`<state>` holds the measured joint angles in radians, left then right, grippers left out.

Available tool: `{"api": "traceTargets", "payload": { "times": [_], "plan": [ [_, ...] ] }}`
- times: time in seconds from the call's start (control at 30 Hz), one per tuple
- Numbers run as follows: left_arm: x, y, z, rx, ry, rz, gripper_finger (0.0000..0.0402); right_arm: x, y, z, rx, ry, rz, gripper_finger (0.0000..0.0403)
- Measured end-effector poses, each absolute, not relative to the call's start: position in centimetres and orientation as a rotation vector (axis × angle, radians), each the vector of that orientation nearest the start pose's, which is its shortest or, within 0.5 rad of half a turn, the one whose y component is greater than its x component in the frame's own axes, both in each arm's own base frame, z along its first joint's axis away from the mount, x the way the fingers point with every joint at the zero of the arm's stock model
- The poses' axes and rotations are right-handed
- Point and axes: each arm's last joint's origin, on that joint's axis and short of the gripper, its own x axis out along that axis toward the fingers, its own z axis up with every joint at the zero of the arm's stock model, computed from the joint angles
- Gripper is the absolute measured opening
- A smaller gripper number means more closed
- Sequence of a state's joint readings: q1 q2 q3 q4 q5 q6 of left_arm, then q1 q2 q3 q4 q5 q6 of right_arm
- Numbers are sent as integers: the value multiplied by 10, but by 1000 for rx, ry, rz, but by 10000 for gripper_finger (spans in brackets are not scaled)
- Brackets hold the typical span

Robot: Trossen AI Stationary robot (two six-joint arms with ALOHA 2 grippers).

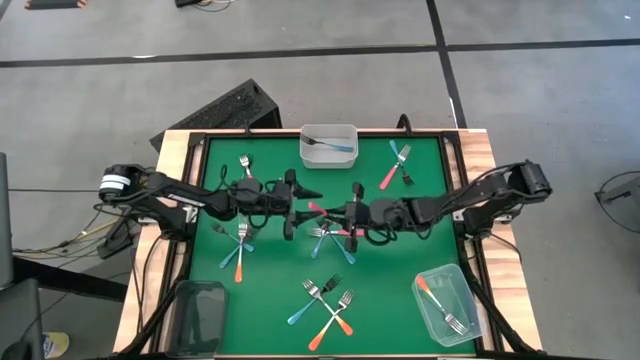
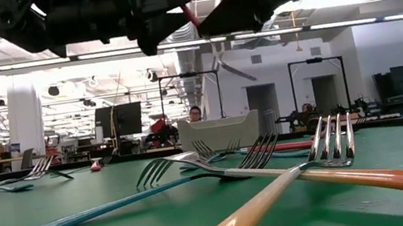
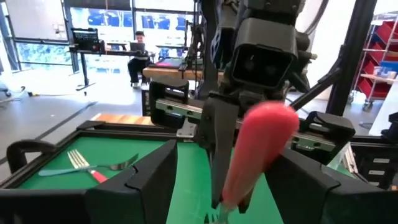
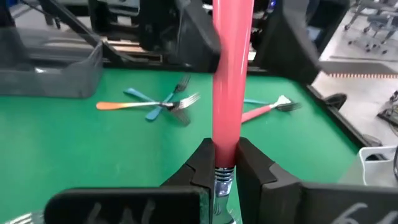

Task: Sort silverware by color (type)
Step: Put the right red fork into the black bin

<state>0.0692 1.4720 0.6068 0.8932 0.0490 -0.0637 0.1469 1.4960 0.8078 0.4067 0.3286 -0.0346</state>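
Note:
My left gripper has its fingers around the pink-red handle's loose end (image 1: 315,208) (image 3: 268,127) and should close now, while my right gripper is holding the fork.
A pink-red-handled fork (image 1: 320,209) hangs in the air over the middle of the green mat, between my two grippers. My right gripper (image 1: 338,213) (image 4: 225,158) is shut on it. The handle's free end (image 3: 266,140) points up and toward the table's left. My left gripper (image 1: 303,207) (image 3: 224,158) is open, with a finger on either side of that free end and a gap on both sides. In the low view the fork (image 2: 187,14) shows high above the mat. The tines hang in sight below my right fingers. My right gripper pinches the fork between its two fingers at the handle's lower end (image 4: 225,146), where the pink plastic meets the metal neck (image 4: 222,180). The fingers come level from the table's right and lie across the fork. The fork is lifted clear, steeply tilted with its tines down and its handle sticking up beyond the fingertips.
A clear container (image 1: 328,145) at the far edge holds a blue fork. Another clear container (image 1: 447,305) at the near right holds an orange fork. A dark container (image 1: 200,315) stands near left. Other forks lie crossed at far right (image 1: 398,165), at left (image 1: 240,245), near the middle (image 1: 325,305), and under the grippers (image 1: 325,235).

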Motion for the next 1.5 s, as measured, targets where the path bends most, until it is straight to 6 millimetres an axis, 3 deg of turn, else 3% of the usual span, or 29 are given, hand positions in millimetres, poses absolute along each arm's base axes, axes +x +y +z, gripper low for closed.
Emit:
{"api": "traceTargets", "payload": {
  "times": [0.37,0.53,0.63,0.9,1.03,1.23,1.37,1.5],
  "plan": [
    [294,20,223,-41,-43,21,137,316,40,235,-148,249,-225,51],
    [294,19,224,-16,-52,4,78,317,40,235,-140,241,-227,56],
    [294,19,224,-12,-59,-17,44,317,41,236,-118,236,-228,78],
    [290,20,223,-85,33,22,44,317,40,237,-17,213,-252,171],
    [270,16,231,-171,171,99,44,315,38,236,34,216,-363,192],
    [216,-4,250,-330,372,194,44,312,35,228,55,284,-438,192],
    [178,-15,281,-448,453,183,45,312,35,227,54,290,-439,187],
    [148,-23,306,-536,586,187,71,312,34,228,58,284,-443,182]
  ]
}}
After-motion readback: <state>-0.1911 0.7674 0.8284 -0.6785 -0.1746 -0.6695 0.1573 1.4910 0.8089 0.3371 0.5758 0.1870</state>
